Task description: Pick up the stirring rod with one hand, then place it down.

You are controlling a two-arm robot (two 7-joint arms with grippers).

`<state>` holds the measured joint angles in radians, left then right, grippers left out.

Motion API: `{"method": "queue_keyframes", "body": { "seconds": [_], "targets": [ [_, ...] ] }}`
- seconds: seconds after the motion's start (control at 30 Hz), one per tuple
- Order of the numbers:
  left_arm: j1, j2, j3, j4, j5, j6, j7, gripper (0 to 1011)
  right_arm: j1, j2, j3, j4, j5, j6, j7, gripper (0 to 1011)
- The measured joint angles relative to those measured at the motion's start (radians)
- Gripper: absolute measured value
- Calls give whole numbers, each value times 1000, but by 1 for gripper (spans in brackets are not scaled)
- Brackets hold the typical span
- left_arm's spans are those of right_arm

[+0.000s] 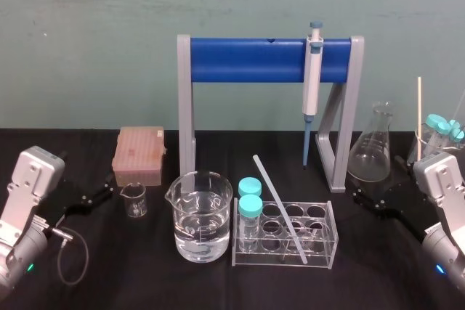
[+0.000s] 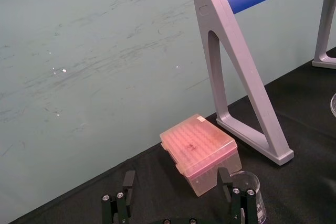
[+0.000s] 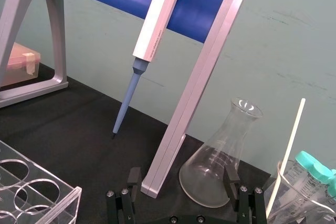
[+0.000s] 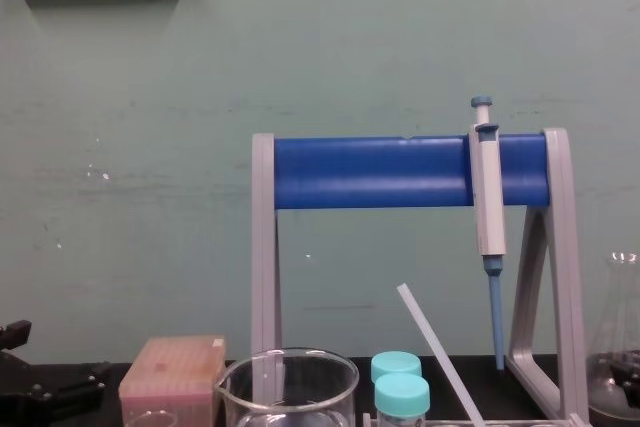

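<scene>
The right gripper grabs the stirring rod by its raised upper end (image 4: 416, 311) next, to pick it up. The tube rack and teal-capped tubes crowd the rod's lower part.
The stirring rod (image 1: 280, 208) is a translucent white stick lying slantwise across the clear tube rack (image 1: 328, 236), its far end raised toward the stand. From the chest it rises at a slant (image 4: 432, 347) beside the capped tubes. My right gripper (image 1: 378, 183) hovers open and empty at the right, near the conical flask (image 1: 373, 147) and apart from the rod. Its wrist view shows the gripper (image 3: 181, 179) with both fingers spread before the flask (image 3: 220, 161). My left gripper (image 1: 94, 195) is open at the far left, and its wrist view shows it (image 2: 176, 182) facing the pink tip box (image 2: 199, 153).
A blue-barred stand (image 1: 265, 61) holds a pipette (image 1: 312, 81) behind the rack. A beaker of water (image 1: 200, 215) and two teal-capped tubes (image 1: 250, 208) sit left of the rod. A small beaker (image 1: 134, 200) stands near the tip box (image 1: 139, 154). A thin cream stick (image 1: 419, 117) stands in a glass at far right.
</scene>
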<state>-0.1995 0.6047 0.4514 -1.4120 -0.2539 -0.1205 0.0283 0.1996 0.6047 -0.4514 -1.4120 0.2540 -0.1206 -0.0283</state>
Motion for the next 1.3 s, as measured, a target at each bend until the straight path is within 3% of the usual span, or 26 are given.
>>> {"method": "queue_keyframes", "body": {
  "seconds": [1.3],
  "targets": [
    [0,0,0,0,0,0,0,1000,0,0,0,0,0,0,0,1003]
  ]
}}
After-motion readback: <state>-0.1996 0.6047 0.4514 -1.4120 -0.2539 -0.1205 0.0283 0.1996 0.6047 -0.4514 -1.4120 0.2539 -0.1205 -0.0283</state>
